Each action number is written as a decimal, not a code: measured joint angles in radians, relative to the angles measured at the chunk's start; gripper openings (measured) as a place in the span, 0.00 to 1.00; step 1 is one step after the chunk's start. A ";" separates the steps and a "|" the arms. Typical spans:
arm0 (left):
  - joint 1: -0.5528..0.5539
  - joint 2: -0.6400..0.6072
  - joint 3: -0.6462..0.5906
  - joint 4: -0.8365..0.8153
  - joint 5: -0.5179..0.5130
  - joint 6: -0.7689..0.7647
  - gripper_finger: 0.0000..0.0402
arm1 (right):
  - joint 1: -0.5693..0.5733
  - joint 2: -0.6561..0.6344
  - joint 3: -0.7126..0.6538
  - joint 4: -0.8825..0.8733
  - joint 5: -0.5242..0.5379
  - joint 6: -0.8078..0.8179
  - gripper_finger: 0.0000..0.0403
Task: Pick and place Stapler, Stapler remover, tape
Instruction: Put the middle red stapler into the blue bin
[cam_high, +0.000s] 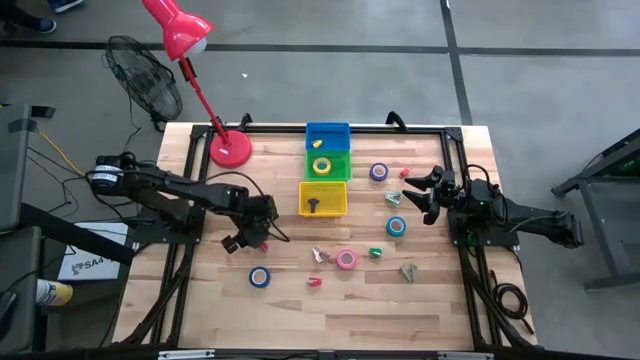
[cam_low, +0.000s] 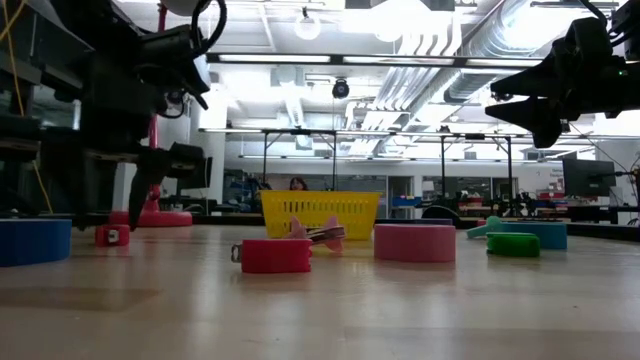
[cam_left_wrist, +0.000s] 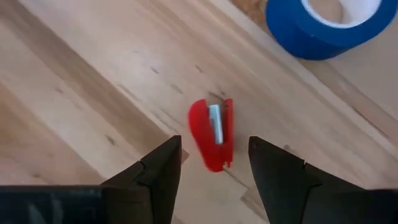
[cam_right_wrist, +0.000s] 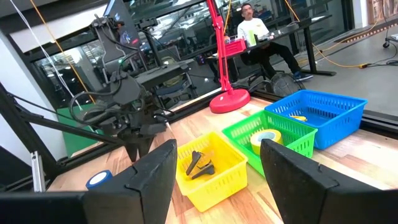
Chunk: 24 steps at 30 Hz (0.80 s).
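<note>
I will next grab the small stapler by its red body (cam_high: 264, 245) with my left gripper, so I can sort the stapler into the blue basket (cam_high: 327, 135).
A small red stapler (cam_left_wrist: 212, 134) lies flat on the wood, in the left wrist view between the open fingers of my left gripper (cam_left_wrist: 214, 146), which points down over it (cam_high: 252, 238) without touching. A blue tape roll (cam_left_wrist: 323, 25) lies just beyond, toward the near edge (cam_high: 260, 277). Other tape rolls rest flat: pink (cam_high: 346, 259), blue (cam_high: 397, 226), purple (cam_high: 379, 172). A stapler remover (cam_high: 320, 255) lies beside the pink roll, and another (cam_high: 408, 270) lies further right. My right gripper (cam_high: 412, 198) hovers open above the table's right part, well clear of the table in the low view (cam_low: 540, 110).
Three baskets stand in a row at the table's far middle: blue (cam_high: 327, 135), green (cam_high: 328, 163) holding a yellow tape roll (cam_right_wrist: 266, 140), yellow (cam_high: 322, 197) holding a dark piece (cam_right_wrist: 200, 163). A red desk lamp (cam_high: 230, 148) stands far left. Small red (cam_high: 314, 282) and green (cam_high: 375, 253) pieces lie about.
</note>
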 joint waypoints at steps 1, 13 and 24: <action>-0.005 0.003 0.000 0.003 0.005 0.000 0.46 | 0.000 0.000 0.000 0.000 0.000 0.000 0.55; -0.017 0.017 0.000 0.013 -0.099 -0.101 0.40 | 0.000 0.000 0.000 0.000 0.000 0.000 0.55; -0.017 0.017 0.000 0.013 -0.066 -0.099 0.23 | 0.000 0.000 0.000 0.000 0.000 0.000 0.55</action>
